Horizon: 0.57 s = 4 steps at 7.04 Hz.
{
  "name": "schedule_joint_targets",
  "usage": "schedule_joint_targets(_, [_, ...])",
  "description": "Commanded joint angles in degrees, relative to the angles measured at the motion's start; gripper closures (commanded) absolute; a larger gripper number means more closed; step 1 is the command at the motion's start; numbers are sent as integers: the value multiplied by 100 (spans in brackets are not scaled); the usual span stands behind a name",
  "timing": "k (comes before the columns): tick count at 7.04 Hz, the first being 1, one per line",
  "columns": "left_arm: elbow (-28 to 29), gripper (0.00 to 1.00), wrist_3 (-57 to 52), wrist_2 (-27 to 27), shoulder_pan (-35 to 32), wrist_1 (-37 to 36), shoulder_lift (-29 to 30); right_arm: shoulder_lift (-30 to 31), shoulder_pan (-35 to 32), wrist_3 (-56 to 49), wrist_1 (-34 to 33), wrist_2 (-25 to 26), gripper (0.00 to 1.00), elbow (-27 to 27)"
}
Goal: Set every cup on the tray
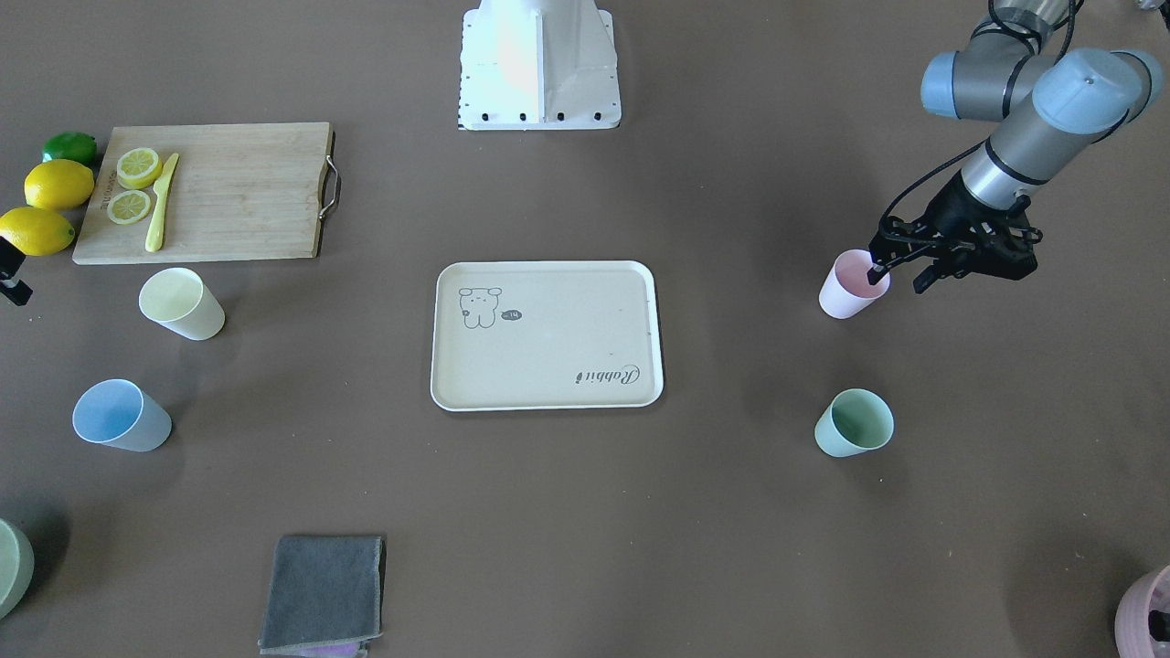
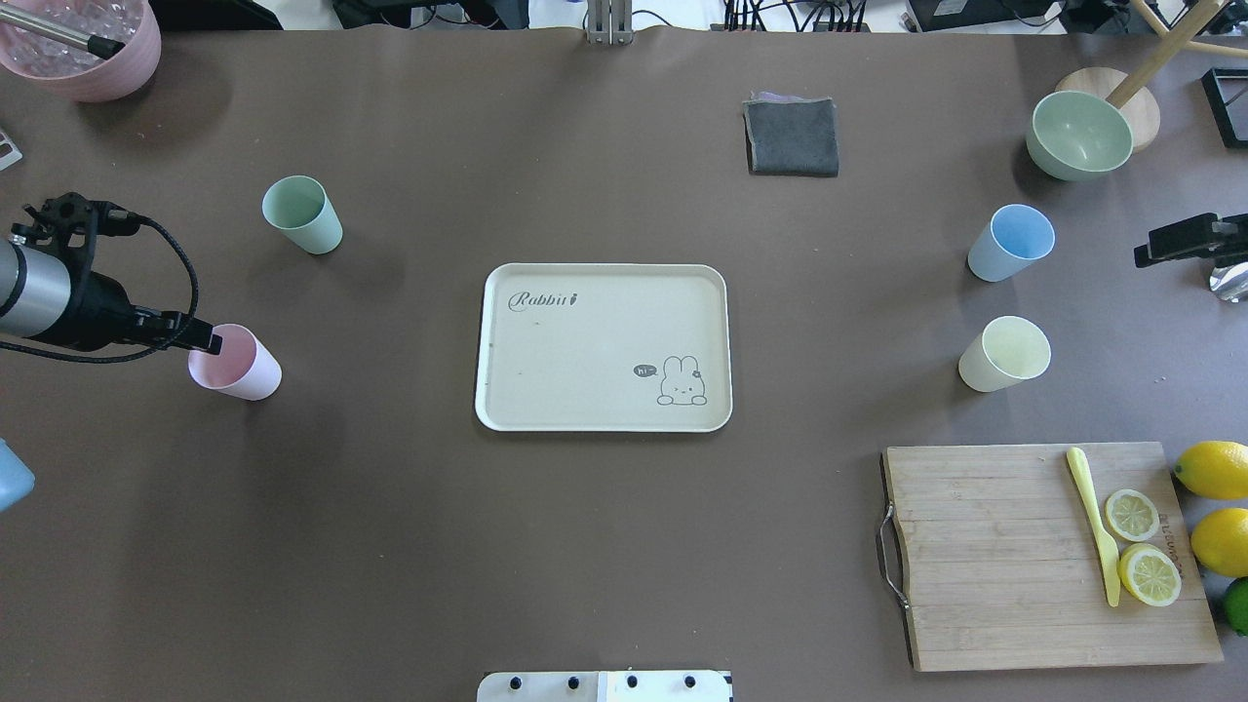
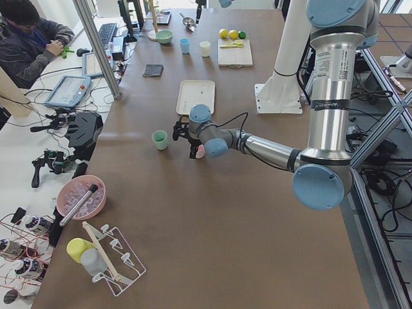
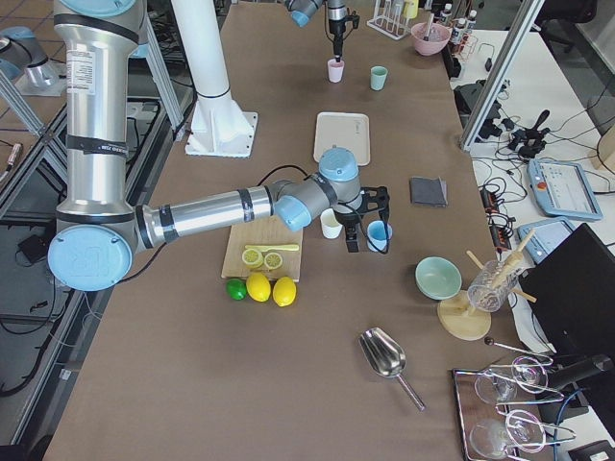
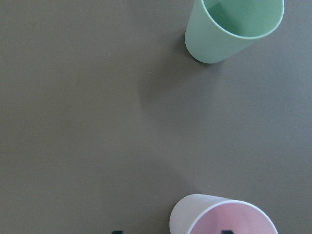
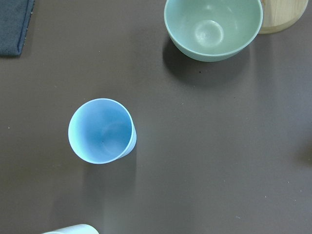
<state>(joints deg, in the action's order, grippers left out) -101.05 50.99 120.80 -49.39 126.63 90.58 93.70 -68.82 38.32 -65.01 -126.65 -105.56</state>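
I need to pick up the pink cup by its rim (image 1: 853,257) with my left gripper next, to put the pink cup on the cream tray (image 1: 547,336).
The cream tray (image 2: 507,390) lies mid-table with nothing on it. The pink cup (image 2: 237,363) stands upright to its left. My left gripper (image 1: 898,276) is open and straddles the pink cup's wall: one fingertip (image 1: 876,271) is inside the rim, the other outside. The left wrist view shows the pink cup (image 5: 224,217) at the bottom and the mint cup (image 5: 231,29) beyond. The blue cup (image 2: 1011,242) and the yellow cup (image 2: 1004,354) stand right of the tray. My right gripper (image 2: 1175,242) hovers near the blue cup (image 6: 101,130); its fingers are not clear.
A wooden cutting board (image 2: 975,575) with lemon slices and a yellow knife sits at the near right, with whole lemons (image 2: 1214,468) beside it. A sage bowl (image 2: 1077,135), a grey cloth (image 2: 792,136) and a pink container (image 2: 83,49) stand along the far edge.
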Motion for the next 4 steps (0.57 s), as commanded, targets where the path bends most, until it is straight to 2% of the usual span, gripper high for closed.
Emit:
schedule_joint_targets(1, [94,68,217,-302,306,-6,12,8,0,0,-3,0,0,9])
schedule_joint_targets(2, [60,100,227,-329,307,-6,12,8,0,0,-3,0,0,9])
schedule_joint_targets(4, [-378,100,323,-268,307,-146,99,7,0,0,-3,0,0,0])
